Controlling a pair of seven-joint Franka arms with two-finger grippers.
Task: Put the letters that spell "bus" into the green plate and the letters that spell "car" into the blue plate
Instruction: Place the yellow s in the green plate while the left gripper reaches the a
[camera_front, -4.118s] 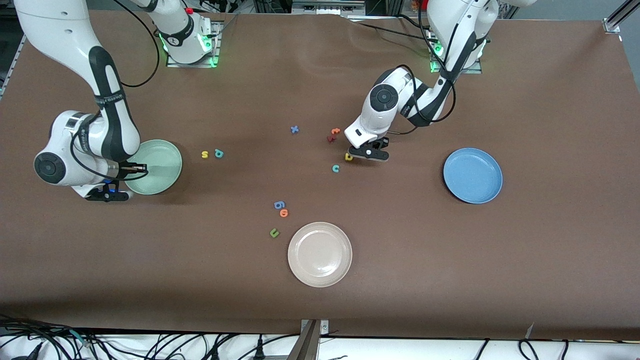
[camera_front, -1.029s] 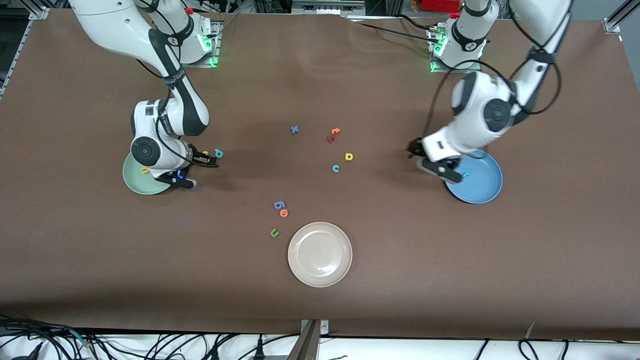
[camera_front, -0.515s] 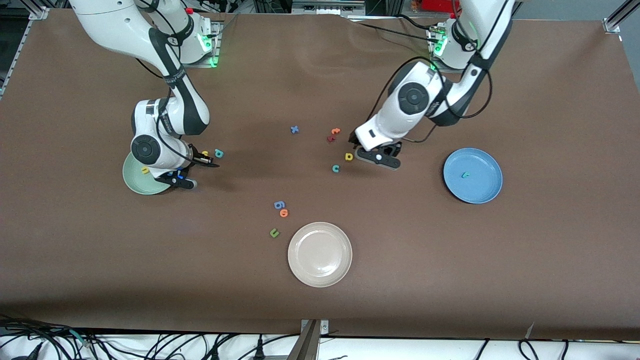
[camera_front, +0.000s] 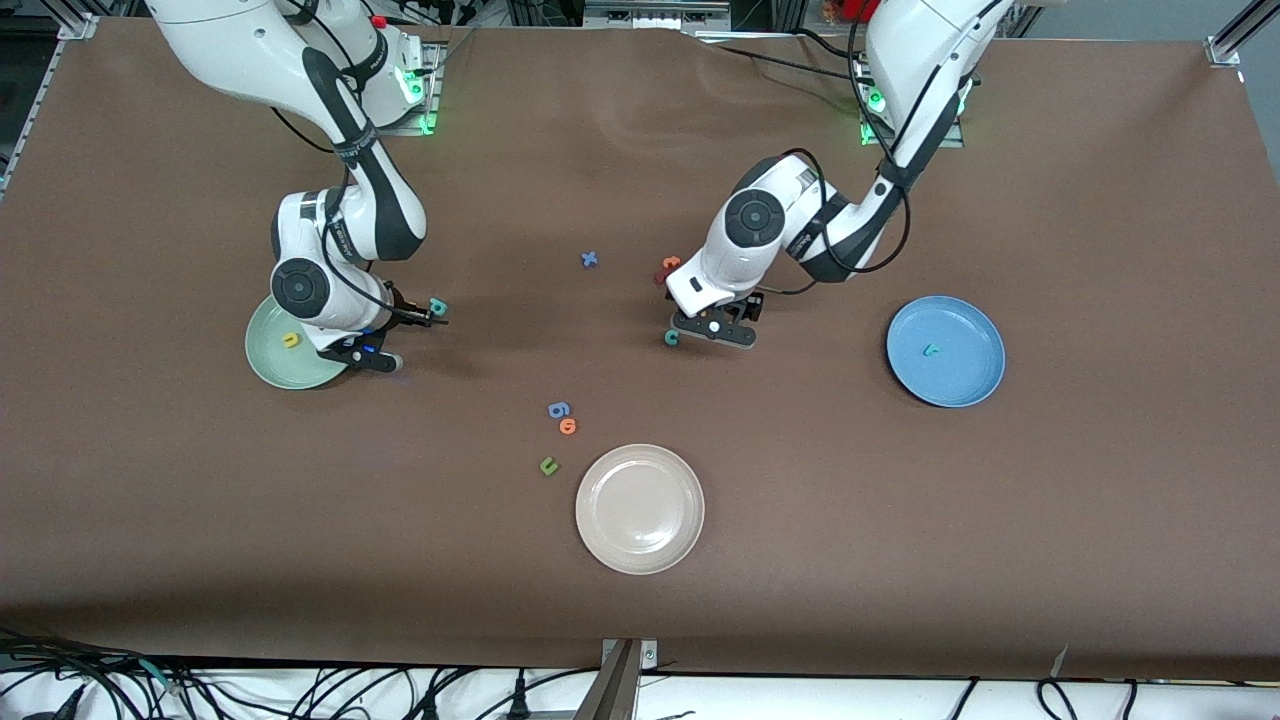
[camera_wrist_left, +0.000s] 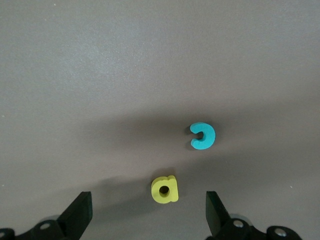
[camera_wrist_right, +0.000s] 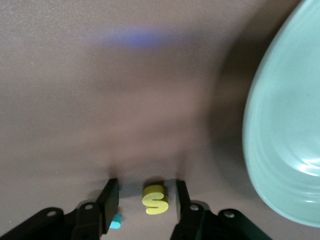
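Observation:
I should lower my left gripper toward the yellow "a" before I close it. My fingers are above and short of the "a", so they would miss it if I closed now.
My right gripper (camera_front: 408, 316) is down at the table beside the green plate (camera_front: 268, 362), open, with its fingers (camera_wrist_right: 111, 196) on either side of the yellow "s" (camera_wrist_right: 155, 199) and small gaps showing. The teal "b" (camera_front: 437, 307) lies just outside one finger. A yellow "u" (camera_front: 290, 341) lies in the green plate. My left gripper (camera_front: 714, 330) hangs wide open over the yellow "a" (camera_wrist_left: 165, 190), with the teal "c" (camera_front: 671, 338) close by. In the blue plate (camera_front: 965, 375) lies the teal "r" (camera_front: 930, 349).
A cream-white plate (camera_front: 640, 545) sits nearest the front camera. Beside it lie an olive "u" (camera_front: 548, 465), an orange "o" (camera_front: 568, 426) and a blue "g" (camera_front: 558, 409). A blue "x" (camera_front: 589, 259), an orange "t" (camera_front: 671, 262) and a dark red letter (camera_front: 661, 276) lie mid-table.
My left arm swung from the blue plate, where the teal "r" stays, to over the yellow "a". My right gripper's fingers narrowed around the yellow "s".

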